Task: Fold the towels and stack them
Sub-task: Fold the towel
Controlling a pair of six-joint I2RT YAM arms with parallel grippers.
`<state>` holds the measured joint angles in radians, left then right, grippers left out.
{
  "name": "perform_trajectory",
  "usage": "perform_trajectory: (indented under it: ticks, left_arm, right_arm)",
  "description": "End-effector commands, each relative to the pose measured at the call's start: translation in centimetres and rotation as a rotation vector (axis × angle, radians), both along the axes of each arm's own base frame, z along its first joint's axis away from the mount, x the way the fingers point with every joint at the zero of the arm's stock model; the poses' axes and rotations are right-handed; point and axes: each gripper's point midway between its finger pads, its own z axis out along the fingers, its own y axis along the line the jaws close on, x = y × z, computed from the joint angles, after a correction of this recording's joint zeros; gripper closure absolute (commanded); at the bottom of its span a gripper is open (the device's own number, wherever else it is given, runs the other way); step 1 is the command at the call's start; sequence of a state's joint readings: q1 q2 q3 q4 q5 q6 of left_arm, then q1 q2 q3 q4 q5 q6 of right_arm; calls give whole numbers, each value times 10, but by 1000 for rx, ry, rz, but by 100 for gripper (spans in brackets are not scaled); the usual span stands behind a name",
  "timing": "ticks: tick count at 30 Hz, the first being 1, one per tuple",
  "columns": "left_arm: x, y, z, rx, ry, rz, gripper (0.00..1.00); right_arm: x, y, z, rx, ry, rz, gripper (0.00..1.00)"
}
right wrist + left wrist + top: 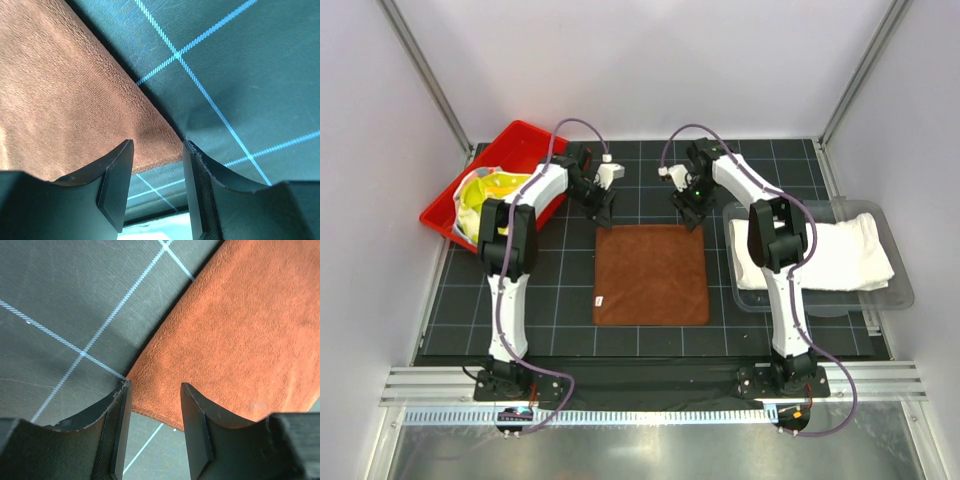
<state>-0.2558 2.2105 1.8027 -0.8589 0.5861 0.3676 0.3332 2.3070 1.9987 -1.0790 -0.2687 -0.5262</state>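
Note:
The towel's far edge has to fold over evenly, so the robot's right gripper next needs to grab the brown towel's far corner (pixel 698 229) (pixel 168 150), opposite the left gripper's corner.
A brown towel (pixel 651 274) lies flat as a square in the middle of the mat. My left gripper (pixel 603 212) hovers at its far left corner, open; the left wrist view shows that corner (pixel 235 325) under the gap between the fingers of the left gripper (pixel 155 385), not pinched. My right gripper (pixel 692 218) is at the far right corner, also open; under the right gripper (pixel 157 142) lies the towel's corner (pixel 65 90). A folded white towel (pixel 840 252) rests in the clear bin. A yellow-green towel (pixel 480 195) is bunched in the red tray.
The red tray (pixel 520 135) sits tilted at the back left of the mat. At the right stands the clear plastic bin (pixel 900 295). A dark gridded mat (pixel 560 330) covers the table. Metal frame posts rise at both back corners.

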Motion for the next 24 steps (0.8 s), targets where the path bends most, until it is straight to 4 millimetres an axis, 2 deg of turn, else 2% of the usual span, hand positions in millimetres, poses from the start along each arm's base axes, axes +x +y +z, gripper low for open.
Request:
perform_trajectory:
  ticks: [1, 5, 8, 12, 16, 24]
  left_arm:
    - [4, -2, 13, -16, -29, -42, 52]
    - [4, 2, 4, 15, -7, -54, 53]
    - [8, 6, 1, 43, -18, -53, 57]
    - [10, 9, -4, 64, -22, -60, 62]
    - [7, 13, -7, 89, -11, -66, 64]
    - [9, 19, -21, 129, -5, -47, 72]
  right_arm:
    - [1, -1, 3, 12, 16, 44, 49]
    - [5, -8, -1, 16, 34, 37, 53]
    - [9, -13, -3, 12, 31, 38, 57]
    - [8, -16, -6, 6, 45, 43, 58]
    - [9, -21, -5, -13, 42, 39, 58]
    - [10, -22, -7, -19, 37, 33, 64]
